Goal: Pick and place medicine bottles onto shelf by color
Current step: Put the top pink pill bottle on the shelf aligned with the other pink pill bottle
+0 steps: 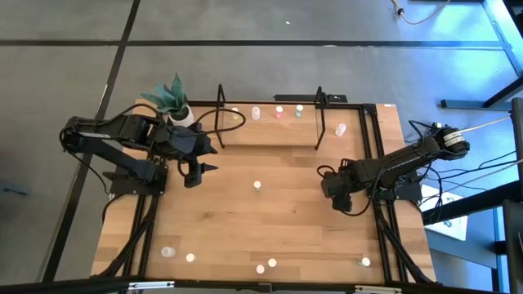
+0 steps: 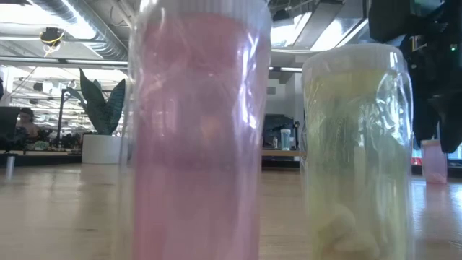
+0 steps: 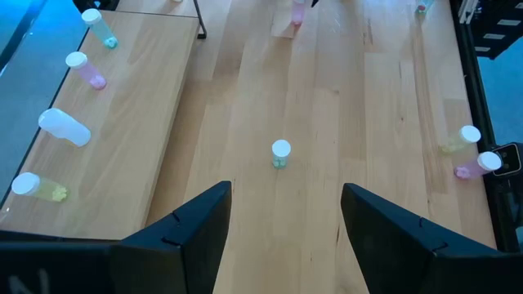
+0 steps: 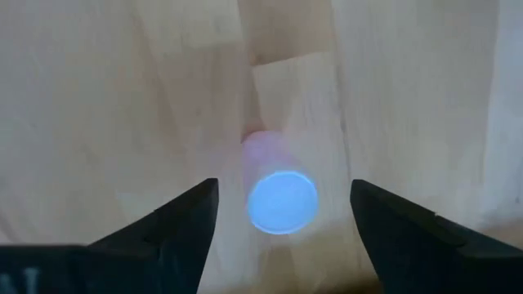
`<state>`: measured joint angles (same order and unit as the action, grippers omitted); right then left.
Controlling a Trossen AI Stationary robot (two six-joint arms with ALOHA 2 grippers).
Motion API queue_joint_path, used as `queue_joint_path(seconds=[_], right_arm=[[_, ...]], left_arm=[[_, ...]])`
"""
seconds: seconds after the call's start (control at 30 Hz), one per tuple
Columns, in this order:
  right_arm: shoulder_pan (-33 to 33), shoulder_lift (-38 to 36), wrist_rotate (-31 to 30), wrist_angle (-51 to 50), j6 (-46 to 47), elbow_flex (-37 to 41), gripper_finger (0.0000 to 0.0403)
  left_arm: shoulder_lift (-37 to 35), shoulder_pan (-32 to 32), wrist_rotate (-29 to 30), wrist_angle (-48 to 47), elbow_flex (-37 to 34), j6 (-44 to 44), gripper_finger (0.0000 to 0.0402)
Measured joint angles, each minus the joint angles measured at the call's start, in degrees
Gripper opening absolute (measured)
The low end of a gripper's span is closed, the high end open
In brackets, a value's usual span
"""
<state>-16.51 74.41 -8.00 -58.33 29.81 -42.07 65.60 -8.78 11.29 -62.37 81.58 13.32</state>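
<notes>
My right gripper will sort the pink bottle onto the shelf by color, and for that it will next grab the bottle by its body, just below the white cap (image 4: pixel 282 202).
The shelf (image 1: pixel 270 135) stands at the table's far edge. A yellowish (image 1: pixel 235 115), a white (image 1: pixel 256 113), a pink (image 1: pixel 279 110) and a greenish bottle (image 1: pixel 299 109) are on its board. My right gripper (image 4: pixel 283 188) is open and points down over a pink bottle (image 4: pixel 282 200) that stands on the table, one finger on each side and apart from it. My left gripper (image 3: pixel 286 188) is open and empty at the table's left. It faces a greenish bottle (image 3: pixel 280 153) that stands at mid-table (image 1: pixel 257 186).
Several bottles stand along the near edge (image 1: pixel 189 257) (image 1: pixel 365 261), among them a pink one (image 2: pixel 195 144) and a yellowish one (image 2: pixel 357 159) right before the low camera. One bottle (image 1: pixel 341 129) stands right of the shelf. A potted plant (image 1: pixel 173 102) stands at the far left.
</notes>
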Motion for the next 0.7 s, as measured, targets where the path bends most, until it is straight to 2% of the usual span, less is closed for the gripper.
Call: queue_joint_path(seconds=[0.3, 0.57, 0.7], right_arm=[[0.1, 0.0, -0.6, 1.7, -0.1, 0.3, 0.0277], [0.1, 0.0, -0.1, 4.0, 0.1, 2.1, 0.0223], [0.2, 0.0, 0.7, 7.5, 1.7, 4.0, 0.0215]], left_arm=[[0.0, 0.0, 0.0, 0.0, 0.0, 0.0, 0.0226], [0.0, 0.0, 0.0, 0.0, 0.0, 0.0, 0.0226], [0.0, 0.0, 0.0, 0.0, 0.0, 0.0, 0.0226]])
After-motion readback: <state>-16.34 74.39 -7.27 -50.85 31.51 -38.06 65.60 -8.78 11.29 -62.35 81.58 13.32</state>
